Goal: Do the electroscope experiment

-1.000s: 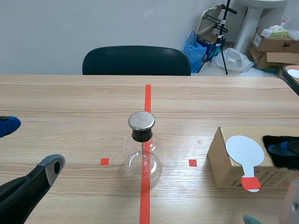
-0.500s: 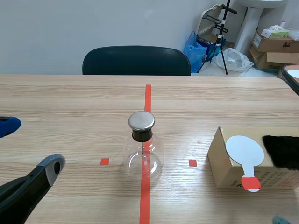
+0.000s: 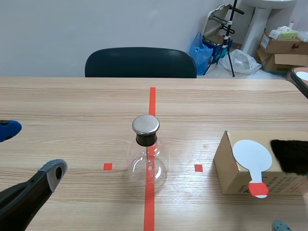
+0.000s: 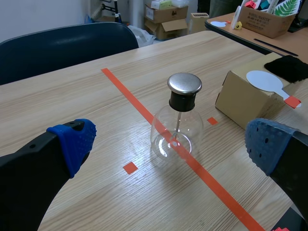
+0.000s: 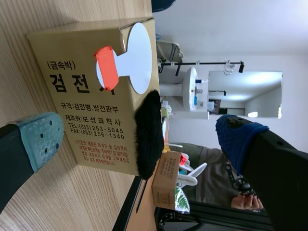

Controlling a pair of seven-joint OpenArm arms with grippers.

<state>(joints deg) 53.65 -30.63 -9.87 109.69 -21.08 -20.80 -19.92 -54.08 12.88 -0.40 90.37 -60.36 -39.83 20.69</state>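
My right gripper will next grab the paddle by its red handle, which sticks out past the edge of the box, since the paddle's white disc (image 3: 251,154) lies flat on the box (image 3: 228,166).
A clear glass flask (image 3: 147,161) with a round metal cap (image 3: 146,124) stands on the red tape line at mid-table. My left gripper (image 3: 29,151) is open at the near left of it, well apart. In the left wrist view the flask (image 4: 174,137) stands ahead, between the open fingers (image 4: 72,142). At the right, a cardboard box (image 3: 228,166) carries a white paddle with a red handle (image 3: 252,155) and a black fur cloth (image 3: 291,156). My right gripper (image 5: 139,137) is open, facing the box (image 5: 77,91), paddle (image 5: 132,57) and fur (image 5: 149,134). In the scene view only one pad (image 3: 280,226) of it shows.
A dark chair (image 3: 140,61) stands behind the table's far edge. Cartons and bags (image 3: 284,45) lie on the floor at the back right. Another table's corner (image 3: 301,74) shows at the right edge.
My right gripper, which was over the box beside the fur cloth, has moved off to the right. Flask, box and left arm have not moved.
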